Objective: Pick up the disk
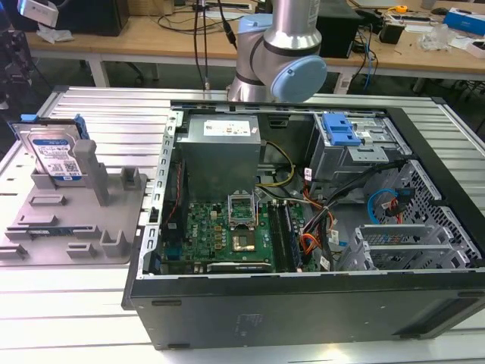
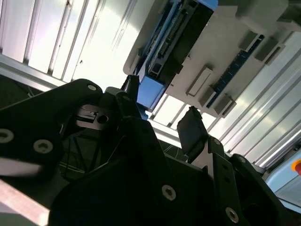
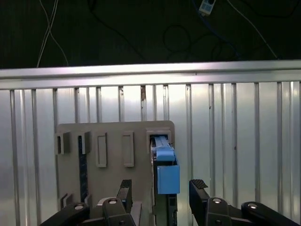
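My gripper needs to go lower before it closes on the disk's blue bar [image 1: 81, 127], because my fingers are above and short of the bar and would miss it now.
The disk [image 1: 54, 152] stands on edge at the back of the grey plastic holder [image 1: 76, 227], on the exterior view's left, its white-and-blue label facing the camera. In both wrist views I see it edge-on: its blue rail [image 3: 165, 174] [image 2: 150, 89] rises from the holder [image 3: 113, 150] [image 2: 235, 42]. My gripper [image 3: 161, 188] [image 2: 162, 113] is open above it. Its two black fingers [image 3: 197, 187] sit to either side of the disk's edge in the picture, apart from it, with nothing held between them.
An open computer case [image 1: 303, 227] lies on the ribbed metal table [image 1: 98, 114], to the exterior view's right of the holder. It holds a motherboard, a power supply and a blue-topped drive cage [image 1: 341, 129]. The arm's base [image 1: 280, 53] stands behind the case. Cluttered workbenches are farther back.
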Available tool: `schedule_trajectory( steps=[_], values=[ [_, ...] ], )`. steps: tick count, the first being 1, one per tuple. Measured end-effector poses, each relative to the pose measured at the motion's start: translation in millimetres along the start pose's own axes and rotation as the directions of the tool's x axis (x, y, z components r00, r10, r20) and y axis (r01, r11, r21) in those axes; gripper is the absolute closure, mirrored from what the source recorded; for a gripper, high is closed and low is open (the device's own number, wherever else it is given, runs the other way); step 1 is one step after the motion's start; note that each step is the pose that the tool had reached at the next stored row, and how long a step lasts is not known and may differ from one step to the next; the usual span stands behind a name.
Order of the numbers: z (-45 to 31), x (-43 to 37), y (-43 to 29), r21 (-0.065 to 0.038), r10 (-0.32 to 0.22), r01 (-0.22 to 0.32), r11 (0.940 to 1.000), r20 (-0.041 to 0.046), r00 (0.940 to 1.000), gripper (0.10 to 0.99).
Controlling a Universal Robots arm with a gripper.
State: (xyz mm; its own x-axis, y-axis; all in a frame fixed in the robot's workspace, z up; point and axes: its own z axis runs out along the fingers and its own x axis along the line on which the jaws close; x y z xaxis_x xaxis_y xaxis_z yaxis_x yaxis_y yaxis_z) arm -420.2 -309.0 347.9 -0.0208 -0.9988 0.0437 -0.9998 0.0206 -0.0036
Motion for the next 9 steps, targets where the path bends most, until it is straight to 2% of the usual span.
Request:
schedule_trajectory(
  steps=[7,9],
  values=[
    [6.7,-2.0,2.4,0.001,-0.010,0.010,0.9999,0.0000,0.9999,0.486],
    [10.7,-2.2,2.4,0.001,-0.011,0.011,0.9999,0.0000,0.9999,0.486]
  ],
)
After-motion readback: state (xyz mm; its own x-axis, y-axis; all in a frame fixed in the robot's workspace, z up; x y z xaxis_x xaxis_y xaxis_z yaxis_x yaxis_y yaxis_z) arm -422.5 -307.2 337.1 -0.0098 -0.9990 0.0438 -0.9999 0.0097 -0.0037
